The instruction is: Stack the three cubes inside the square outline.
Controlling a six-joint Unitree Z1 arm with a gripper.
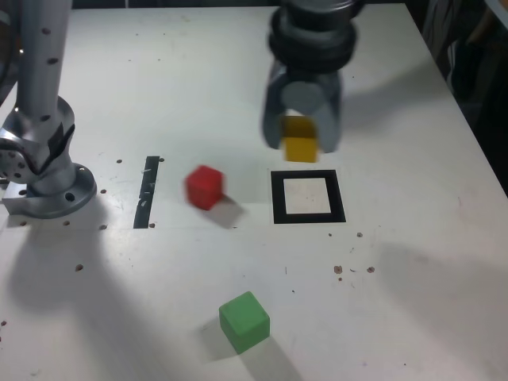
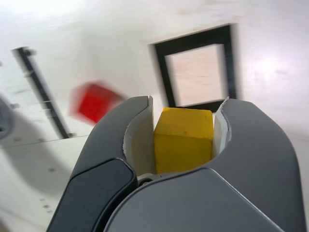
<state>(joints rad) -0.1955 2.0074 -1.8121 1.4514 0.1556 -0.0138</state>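
Observation:
The yellow cube [image 1: 301, 144] is hanging above the table, over the square outline [image 1: 308, 197], and it would fall and could tumble if my gripper opened now, so I need to lower it about 7 cm before releasing.
My gripper [image 1: 302, 141] hangs above the table over the square outline [image 1: 308, 197], shut on the yellow cube [image 1: 301, 144]. In the wrist view the yellow cube [image 2: 183, 140] sits clamped between the two grey fingers [image 2: 137, 140], with the square outline [image 2: 197, 72] beyond it. The red cube [image 1: 204, 187] is moving at the table to the exterior view's left of the outline, blurred in the wrist view [image 2: 94, 102]. The green cube [image 1: 244, 321] lies nearer the front edge.
A thin black strip [image 1: 148, 190] lies left of the red cube in the exterior view. The arm's base [image 1: 44, 178] stands at the table's left edge. Small dark specks dot the white table [image 1: 413, 278].

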